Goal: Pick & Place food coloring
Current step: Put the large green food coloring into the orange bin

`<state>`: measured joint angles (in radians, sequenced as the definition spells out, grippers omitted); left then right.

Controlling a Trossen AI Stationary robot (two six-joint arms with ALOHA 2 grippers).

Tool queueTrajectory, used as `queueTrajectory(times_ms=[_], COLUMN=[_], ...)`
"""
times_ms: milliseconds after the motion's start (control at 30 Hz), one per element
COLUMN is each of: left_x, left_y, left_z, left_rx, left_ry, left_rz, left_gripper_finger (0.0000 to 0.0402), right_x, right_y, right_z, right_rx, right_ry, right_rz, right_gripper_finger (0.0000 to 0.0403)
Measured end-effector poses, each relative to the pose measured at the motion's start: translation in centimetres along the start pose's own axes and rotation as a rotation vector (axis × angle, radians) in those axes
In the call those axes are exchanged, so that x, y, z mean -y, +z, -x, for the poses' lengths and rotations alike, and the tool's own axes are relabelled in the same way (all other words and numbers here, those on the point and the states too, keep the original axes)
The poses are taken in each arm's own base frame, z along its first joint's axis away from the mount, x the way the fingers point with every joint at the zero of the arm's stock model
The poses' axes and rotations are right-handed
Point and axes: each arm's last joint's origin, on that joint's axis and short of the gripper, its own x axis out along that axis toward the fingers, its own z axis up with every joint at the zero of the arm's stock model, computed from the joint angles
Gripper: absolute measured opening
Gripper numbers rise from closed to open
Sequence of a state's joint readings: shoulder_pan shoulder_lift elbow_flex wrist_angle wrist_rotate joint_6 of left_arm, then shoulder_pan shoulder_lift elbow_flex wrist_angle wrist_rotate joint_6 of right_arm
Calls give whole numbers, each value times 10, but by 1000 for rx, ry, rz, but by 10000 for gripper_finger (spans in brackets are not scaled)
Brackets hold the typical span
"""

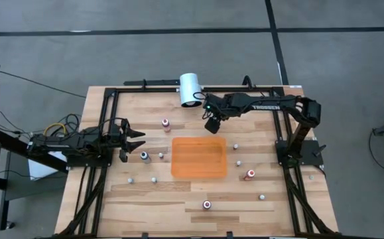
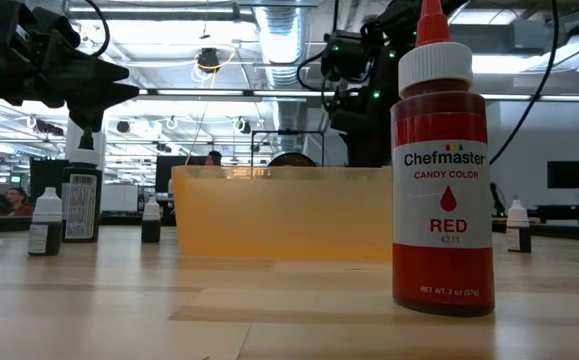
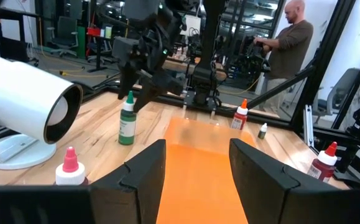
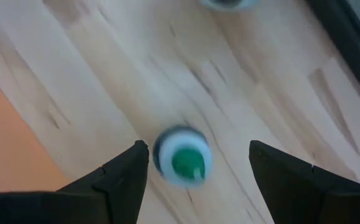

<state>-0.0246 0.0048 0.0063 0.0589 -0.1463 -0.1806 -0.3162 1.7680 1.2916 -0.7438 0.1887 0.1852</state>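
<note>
The green cap (image 4: 188,163) is below the fingers of my right gripper in the right wrist view, so my right gripper will come down before it closes.
A green-topped food coloring bottle (image 4: 183,158) stands upright on the wood table just beyond the far edge of the orange tray (image 1: 198,157). It also shows in the left wrist view (image 3: 127,118). My right gripper (image 4: 198,149) hangs above it, open and pointing down, one finger on either side of the cap and touching nothing. In the high view the right gripper (image 1: 211,123) hides the bottle. My left gripper (image 1: 136,139) is open and empty at the table's left, above a dark bottle (image 1: 144,157).
Several more small bottles stand around the tray: a pink-topped one (image 1: 166,123), red ones (image 1: 249,174) (image 1: 207,205), and small white-capped ones (image 1: 235,146) (image 1: 154,179). A white cylinder (image 1: 192,89) lies at the far edge. A person (image 3: 291,37) stands beyond the table.
</note>
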Motion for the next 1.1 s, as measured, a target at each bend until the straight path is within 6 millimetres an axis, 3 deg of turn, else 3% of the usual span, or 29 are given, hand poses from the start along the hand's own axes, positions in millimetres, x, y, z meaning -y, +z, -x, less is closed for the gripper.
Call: queueTrajectory(times_ms=[600,1100], left_x=[0,0], left_y=[0,0], left_z=[0,0], left_rx=[0,-1], left_ry=[0,-2], left_rz=[0,0], left_gripper_finger=[169,169], right_x=[-2,-11], right_y=[0,-3], right_z=[-9,-45], right_rx=[-19,-94], right_ry=[4,34], right_rz=[4,21], right_gripper_finger=[266,265])
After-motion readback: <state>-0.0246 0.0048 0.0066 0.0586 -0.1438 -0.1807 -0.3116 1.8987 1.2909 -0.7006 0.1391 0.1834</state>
